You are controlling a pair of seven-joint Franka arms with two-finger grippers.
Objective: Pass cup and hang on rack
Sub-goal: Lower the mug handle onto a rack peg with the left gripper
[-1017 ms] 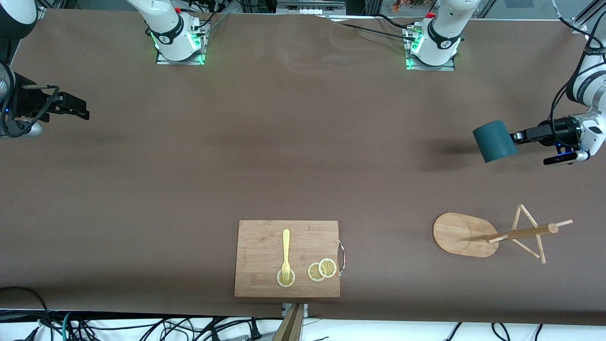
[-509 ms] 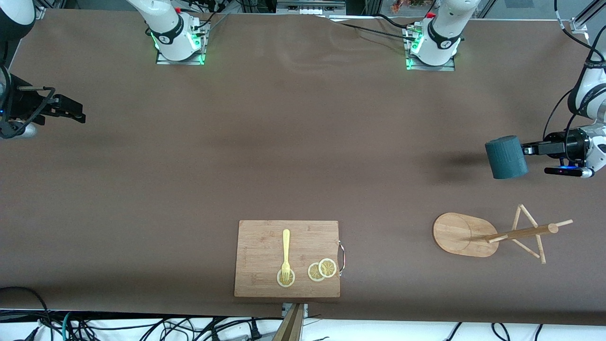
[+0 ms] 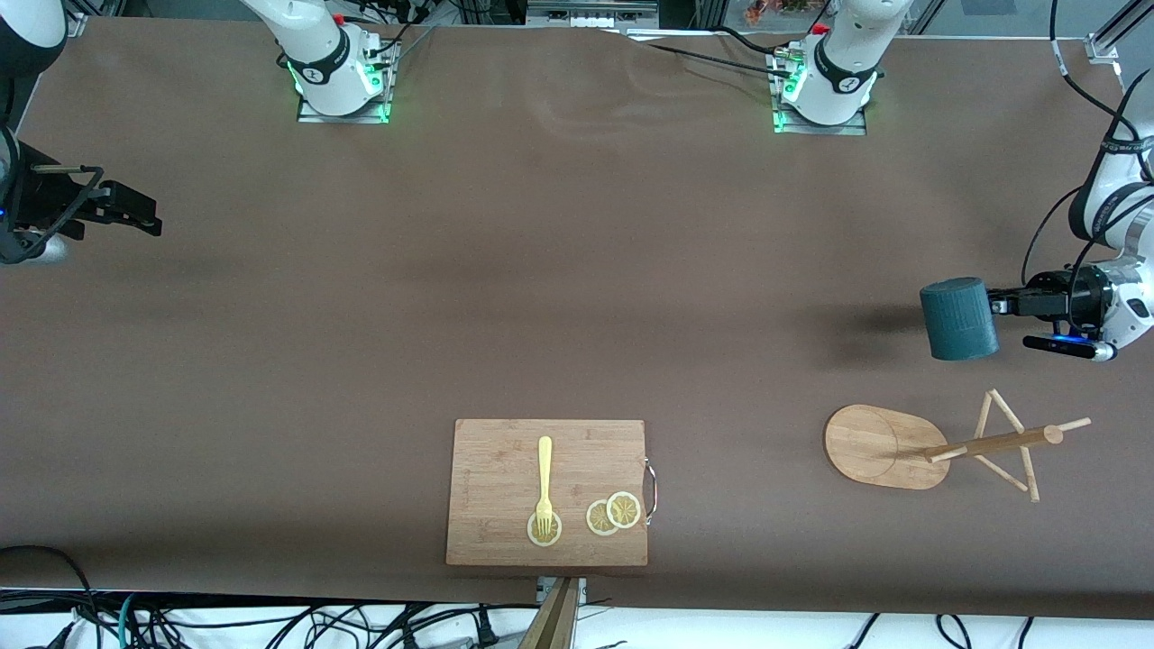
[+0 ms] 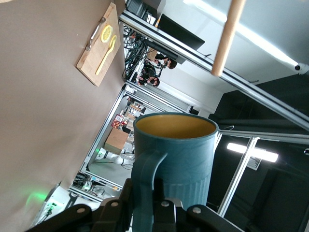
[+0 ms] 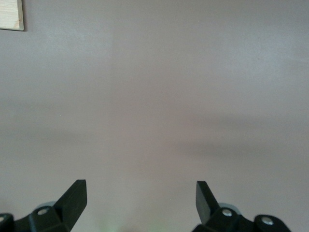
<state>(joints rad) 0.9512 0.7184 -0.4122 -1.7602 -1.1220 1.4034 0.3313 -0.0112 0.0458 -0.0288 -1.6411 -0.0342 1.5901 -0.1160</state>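
The cup is still short of the wooden rods, so it's too early to let go. My left gripper needs to keep holding the teal cup (image 3: pixel 958 319) (image 4: pixel 183 154) and should move it about 7 cm across toward the rack and about 1 cm down, until the cup hangs on a rack peg.
The dark teal ribbed cup (image 3: pixel 958 319) hangs in the air in my left gripper (image 3: pixel 996 305), over bare table at the left arm's end. In the left wrist view my left gripper (image 4: pixel 145 212) is shut on the cup's handle (image 4: pixel 145 183). The cup (image 4: pixel 183 154) shows its yellowish inside there. The bamboo rack (image 3: pixel 879 446) has an oval base, a pole and thin pegs, and sits nearer to the front camera than the spot under the cup. One of its wooden rods (image 4: pixel 227 38) shows in the left wrist view. My right gripper (image 3: pixel 149 216) waits open and empty at the right arm's end, above bare table (image 5: pixel 140 186).
A rectangular wooden cutting board (image 3: pixel 547 492) lies near the table's front edge, at the middle. On it are a yellow fork (image 3: pixel 544 482) and lemon slices (image 3: pixel 613 514). The board also shows in the left wrist view (image 4: pixel 99 46).
My left gripper has carried the cup toward the rack, and the cup has turned a little. My right gripper has drawn back slightly toward its end of the table.
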